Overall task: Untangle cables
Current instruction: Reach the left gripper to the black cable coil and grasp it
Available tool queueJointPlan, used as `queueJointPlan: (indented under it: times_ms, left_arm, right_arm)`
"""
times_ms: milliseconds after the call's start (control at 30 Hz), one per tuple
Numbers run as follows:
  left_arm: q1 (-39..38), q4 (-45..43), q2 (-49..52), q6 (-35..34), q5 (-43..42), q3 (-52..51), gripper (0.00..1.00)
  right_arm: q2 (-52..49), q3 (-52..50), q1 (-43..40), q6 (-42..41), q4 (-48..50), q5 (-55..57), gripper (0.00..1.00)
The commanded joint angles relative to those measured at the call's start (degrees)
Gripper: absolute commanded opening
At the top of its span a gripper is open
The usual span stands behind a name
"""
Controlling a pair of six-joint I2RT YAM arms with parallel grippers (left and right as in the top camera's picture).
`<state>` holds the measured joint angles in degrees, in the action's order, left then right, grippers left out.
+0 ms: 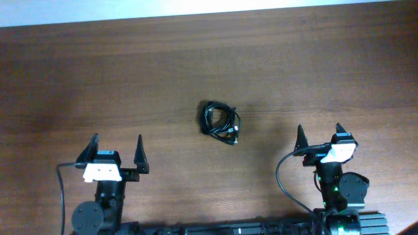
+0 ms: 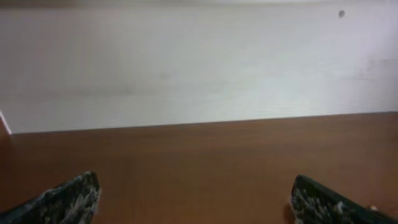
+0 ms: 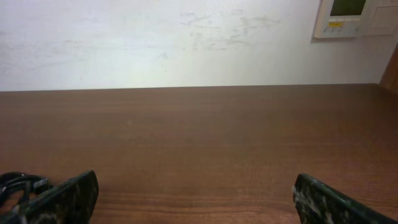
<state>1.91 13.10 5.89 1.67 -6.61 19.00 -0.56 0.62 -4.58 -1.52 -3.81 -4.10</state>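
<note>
I will next grab the knot of cables with my left gripper by the side nearest it. The knot's far side stays free for my right gripper to untangle.
The cables (image 1: 220, 122) lie as one small dark knot of thin black cords in the middle of the wooden table. A bit of the knot shows at the lower left edge of the right wrist view (image 3: 15, 185). My left gripper (image 1: 117, 144) is open and empty near the front left, well away from the knot. My right gripper (image 1: 320, 131) is open and empty at the front right, to the right of the knot. In the left wrist view the open fingers (image 2: 196, 193) frame bare wood; a bit of the cables shows at the lower right, behind the right finger.
The wooden table (image 1: 130, 78) ends at a white wall at the back. A thicker black arm wire (image 1: 282, 179) curves by the right arm base and another (image 1: 62, 189) by the left. A wall panel (image 3: 348, 17) hangs at far right.
</note>
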Motion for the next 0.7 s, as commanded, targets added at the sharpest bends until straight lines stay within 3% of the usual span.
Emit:
queueJointPlan:
  times_ms: [0,333,533,667]
  left_arm:
    - [0.2,0.1,8.1,-1.0,-3.3,8.3,0.99]
    - [-3.5,18.3,39.8,-3.5,-14.2,35.5,0.99]
    - [-16.9,15.4,54.9,-3.8,-13.6,39.7,0.99]
    - [-21.1,12.9,63.7,-3.8,-13.6,39.6,0.99]
  right_arm:
    - [0.4,-0.3,-0.3,-0.2,-0.3,0.3,0.98]
    - [0.4,-0.3,-0.3,-0.2,-0.3,0.3,0.99]
    - [0.4,-0.3,-0.3,-0.2,-0.3,0.3,0.99]
    - [0.4,-0.3,-0.3,-0.2,-0.3,0.3,0.98]
